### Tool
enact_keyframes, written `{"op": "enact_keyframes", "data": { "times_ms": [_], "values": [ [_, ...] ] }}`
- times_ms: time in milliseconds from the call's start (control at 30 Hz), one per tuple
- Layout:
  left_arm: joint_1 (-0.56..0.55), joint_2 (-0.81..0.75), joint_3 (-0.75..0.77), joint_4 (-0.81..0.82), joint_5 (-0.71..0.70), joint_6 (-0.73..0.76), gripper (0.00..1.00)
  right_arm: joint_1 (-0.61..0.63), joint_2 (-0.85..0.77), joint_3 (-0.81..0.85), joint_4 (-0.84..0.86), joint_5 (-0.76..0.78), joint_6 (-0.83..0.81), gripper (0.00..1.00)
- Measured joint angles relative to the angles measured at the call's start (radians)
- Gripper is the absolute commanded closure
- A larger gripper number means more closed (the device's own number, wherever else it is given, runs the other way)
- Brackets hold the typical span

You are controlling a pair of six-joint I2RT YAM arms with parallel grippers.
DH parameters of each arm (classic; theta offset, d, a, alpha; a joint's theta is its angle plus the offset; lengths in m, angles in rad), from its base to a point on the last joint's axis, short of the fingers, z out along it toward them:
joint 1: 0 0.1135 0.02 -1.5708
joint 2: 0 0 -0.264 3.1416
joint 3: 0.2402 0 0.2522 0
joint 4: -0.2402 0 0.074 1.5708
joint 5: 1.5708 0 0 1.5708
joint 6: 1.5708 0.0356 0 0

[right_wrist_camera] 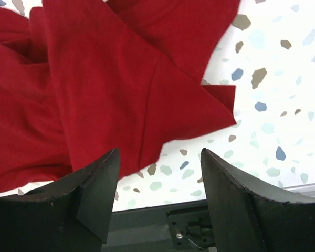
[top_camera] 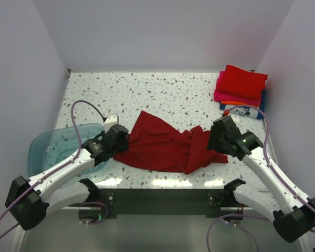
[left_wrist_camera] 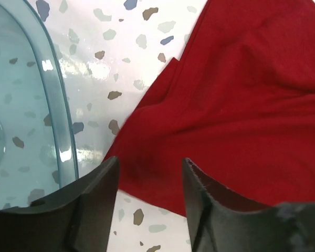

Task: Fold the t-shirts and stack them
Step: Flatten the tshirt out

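Note:
My right gripper is due to pinch the dark red t-shirt's bunched folds next, further out than its near edge (top_camera: 217,161) (right_wrist_camera: 210,129). My left gripper can then straighten it for folding.
A plain dark red t-shirt (top_camera: 165,147) lies crumpled and loose on the speckled table (top_camera: 163,94) between the two arms. My left gripper (top_camera: 122,140) hovers at its left edge, open, with the cloth (left_wrist_camera: 236,105) lying under and beyond the fingers, nothing pinched. At the shirt's right end my right gripper (top_camera: 214,137) stands open over a pointed corner of the shirt (right_wrist_camera: 126,89), with bare table between its fingers. A stack of folded t-shirts (top_camera: 241,89) rests at the back right: bright red on top, magenta, orange and a white-and-blue printed one below.
A translucent blue plastic tub (top_camera: 55,149) sits at the table's left front corner, its rim (left_wrist_camera: 60,121) just left of my left gripper. The table's front edge with a black frame (right_wrist_camera: 163,223) lies right below my right gripper. Grey walls enclose three sides.

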Motion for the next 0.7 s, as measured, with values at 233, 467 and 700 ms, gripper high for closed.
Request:
{"op": "enact_keyframes", "data": {
  "times_ms": [233, 467, 700],
  "values": [
    [-0.003, 0.053, 0.026, -0.032, -0.002, 0.009, 0.22, 0.000, 0.217, 0.084, 0.130, -0.033, -0.046, 0.34],
    [-0.003, 0.146, 0.066, -0.006, 0.011, 0.046, 0.18, -0.002, 0.511, 0.220, 0.304, -0.076, -0.094, 0.33],
    [-0.003, 0.230, 0.117, 0.024, 0.029, 0.076, 0.17, -0.019, 0.791, 0.285, 0.399, -0.104, -0.125, 0.84]
  ]
}}
